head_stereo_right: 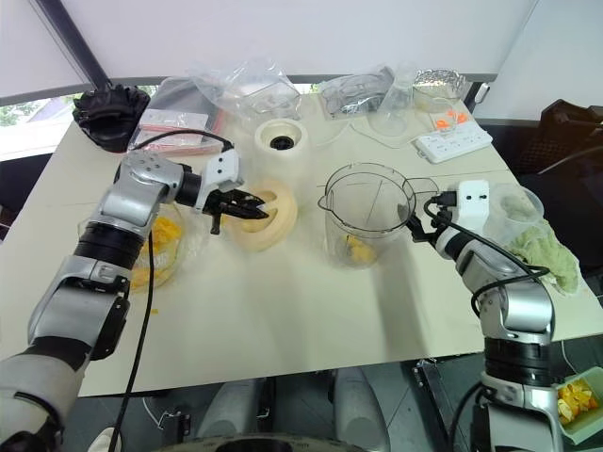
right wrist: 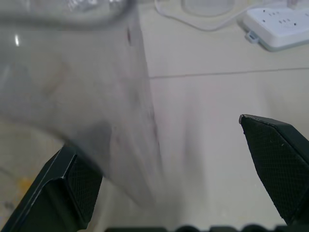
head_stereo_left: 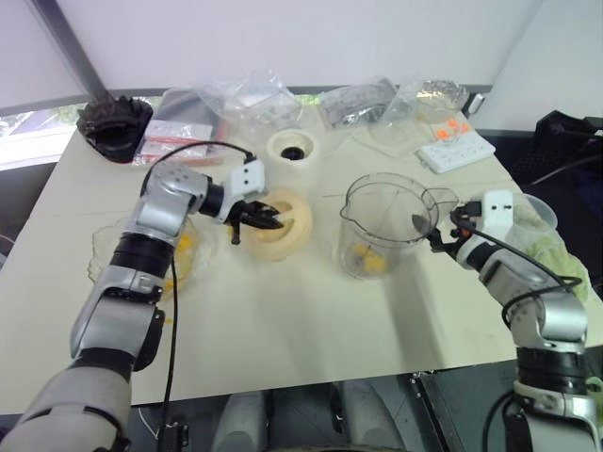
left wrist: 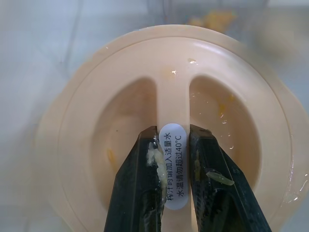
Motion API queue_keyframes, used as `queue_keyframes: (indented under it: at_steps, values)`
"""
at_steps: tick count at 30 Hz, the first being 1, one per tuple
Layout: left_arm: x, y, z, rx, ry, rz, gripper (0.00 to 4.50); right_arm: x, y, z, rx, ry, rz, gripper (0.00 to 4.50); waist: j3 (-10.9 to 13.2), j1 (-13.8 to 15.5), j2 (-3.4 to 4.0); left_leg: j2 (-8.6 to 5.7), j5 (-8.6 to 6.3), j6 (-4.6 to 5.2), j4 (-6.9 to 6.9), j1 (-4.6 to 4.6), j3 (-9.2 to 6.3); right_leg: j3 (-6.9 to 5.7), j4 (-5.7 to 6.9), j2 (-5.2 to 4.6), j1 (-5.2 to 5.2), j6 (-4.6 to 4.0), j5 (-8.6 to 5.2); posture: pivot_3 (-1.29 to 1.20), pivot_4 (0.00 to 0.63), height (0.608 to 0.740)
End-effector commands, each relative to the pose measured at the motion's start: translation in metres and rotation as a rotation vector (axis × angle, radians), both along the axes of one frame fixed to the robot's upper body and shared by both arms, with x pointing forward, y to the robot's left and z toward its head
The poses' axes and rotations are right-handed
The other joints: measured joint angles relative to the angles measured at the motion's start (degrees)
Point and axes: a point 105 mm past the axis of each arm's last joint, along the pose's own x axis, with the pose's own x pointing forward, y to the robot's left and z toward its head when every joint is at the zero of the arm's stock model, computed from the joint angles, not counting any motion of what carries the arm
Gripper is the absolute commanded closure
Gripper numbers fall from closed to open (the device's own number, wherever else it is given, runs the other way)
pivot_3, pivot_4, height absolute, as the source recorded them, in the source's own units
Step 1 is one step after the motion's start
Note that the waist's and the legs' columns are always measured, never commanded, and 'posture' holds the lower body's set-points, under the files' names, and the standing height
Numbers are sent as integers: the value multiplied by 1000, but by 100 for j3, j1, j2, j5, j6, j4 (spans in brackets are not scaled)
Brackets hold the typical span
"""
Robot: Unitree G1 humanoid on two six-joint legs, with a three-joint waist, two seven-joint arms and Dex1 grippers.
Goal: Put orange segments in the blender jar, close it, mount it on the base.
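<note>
My right gripper's open fingers are on either side of the jar's clear handle, beside the side of the jar. I should close now, as that would hold the handle.
The flat cream round lid hangs tilted just above the table, left of the blender jar. My left gripper is shut on the lid's middle ridge, and pulp is stuck to its fingers. The clear jar stands upright and uncovered, with orange segments on its bottom. More orange segments lie in the shallow glass bowl under my left forearm. My right gripper stands open beside the jar's handle, the jar's wall close to one finger. The base sits behind the lid.
A white power strip lies at the back right. Clear plastic bags and a black object line the back edge. A small clear cup and a green cloth sit at the right edge.
</note>
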Motion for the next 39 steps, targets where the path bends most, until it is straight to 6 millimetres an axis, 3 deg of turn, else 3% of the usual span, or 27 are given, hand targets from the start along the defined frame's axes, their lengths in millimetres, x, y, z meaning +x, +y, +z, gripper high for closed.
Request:
queue_keyframes:
  at_steps: [1,2,7,14,17,21,25,28,34,39]
  values:
    - [-3,1,31,-76,-59,12,4267,4,1,17,24,-74,-4,602,0,1,0,0,0,0,0,0,-1,-1,1,0,0,0,0,0,150,740]
    - [-3,2,41,-96,-72,16,4267,5,4,17,29,-78,4,825,0,0,0,0,0,0,0,0,-1,-1,0,0,0,0,0,0,150,740]
    - [-1,1,101,-188,-168,19,4267,4,26,22,41,-103,59,3275,6,11,-1,0,0,0,1,0,-3,-1,3,1,0,0,0,0,150,740]
    - [-1,-20,166,-300,-246,-31,4267,7,58,35,16,-147,96,3275,7,-14,2,-2,1,-1,0,-2,-1,-2,0,0,-2,2,-1,0,150,740]
    - [-9,-35,178,-307,-245,-111,4267,8,74,41,-32,-169,118,3275,11,-32,4,1,0,-1,-1,-2,-2,-2,8,6,-9,2,-1,0,150,740]
    - [-17,-53,168,-256,-201,-211,4267,11,84,40,-170,-180,118,3275,12,-28,6,3,1,-1,-3,-4,-2,-2,11,9,-13,1,-1,0,150,740]
    - [-21,-64,148,-186,-167,-277,4267,12,92,39,-177,-187,125,3275,12,-21,5,3,1,-1,-3,-5,-1,0,10,9,-13,1,-1,0,150,740]
    - [-27,-75,115,-115,-79,-336,4267,12,104,31,-167,-179,134,3275,12,-39,6,3,1,-1,-2,-1,-1,2,13,9,-12,0,-1,0,150,740]
    - [-29,-75,86,-21,-15,-359,4267,9,110,33,-140,-187,136,3275,12,-155,5,6,1,0,-1,-2,-4,2,18,13,-14,-1,0,0,150,740]
    - [-26,-75,80,25,-41,-357,4267,7,114,35,-130,-195,152,3275,12,-161,5,7,1,0,-3,1,-4,3,19,15,-14,-1,-1,0,150,740]
